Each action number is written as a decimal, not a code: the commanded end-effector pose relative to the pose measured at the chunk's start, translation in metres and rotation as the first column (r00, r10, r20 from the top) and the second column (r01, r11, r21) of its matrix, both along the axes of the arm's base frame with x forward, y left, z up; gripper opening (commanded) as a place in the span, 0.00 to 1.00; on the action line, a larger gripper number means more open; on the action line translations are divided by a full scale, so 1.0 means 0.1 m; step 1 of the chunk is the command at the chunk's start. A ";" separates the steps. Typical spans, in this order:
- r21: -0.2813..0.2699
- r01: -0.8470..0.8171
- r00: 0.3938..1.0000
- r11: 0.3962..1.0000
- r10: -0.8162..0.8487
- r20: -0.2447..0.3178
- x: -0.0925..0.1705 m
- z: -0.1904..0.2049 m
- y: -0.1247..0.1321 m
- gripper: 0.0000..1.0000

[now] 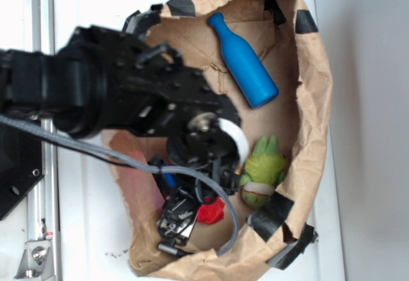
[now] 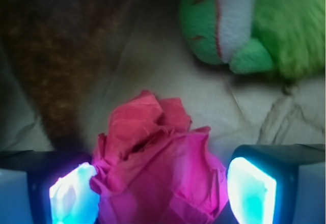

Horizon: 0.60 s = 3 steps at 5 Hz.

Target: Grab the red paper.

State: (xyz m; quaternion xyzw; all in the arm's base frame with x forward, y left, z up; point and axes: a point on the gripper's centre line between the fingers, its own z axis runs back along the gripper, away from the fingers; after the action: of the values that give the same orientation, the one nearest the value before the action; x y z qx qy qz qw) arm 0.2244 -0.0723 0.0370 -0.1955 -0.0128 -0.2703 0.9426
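Note:
Next, my gripper grabs the red paper by its crumpled middle to get it out of the brown paper bag.
The red paper is a crumpled wad lying on the bag floor, right between my two glowing fingertips. My gripper stands open around it. The left pad touches the wad's edge, and a narrow gap remains at the right pad. From outside, only a small piece of the red paper shows beside my gripper, low inside the bag. The arm hides the rest of it.
A brown paper bag with black tape walls in everything. A green plush toy lies just beyond the wad, also the green plush toy in the wrist view. A blue bottle rests at the bag's far end.

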 end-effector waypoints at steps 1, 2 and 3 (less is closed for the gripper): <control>-0.027 -0.050 0.998 0.998 0.051 0.031 0.22 0.25 0.18 0.00; -0.034 -0.070 0.997 0.997 0.071 0.033 0.25 0.28 0.21 0.00; -0.035 -0.061 0.997 0.998 0.062 0.039 0.26 0.32 0.20 0.00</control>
State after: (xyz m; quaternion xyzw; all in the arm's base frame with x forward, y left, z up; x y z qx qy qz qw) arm 0.2448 -0.0485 0.0515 -0.2149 -0.0088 -0.2430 0.9459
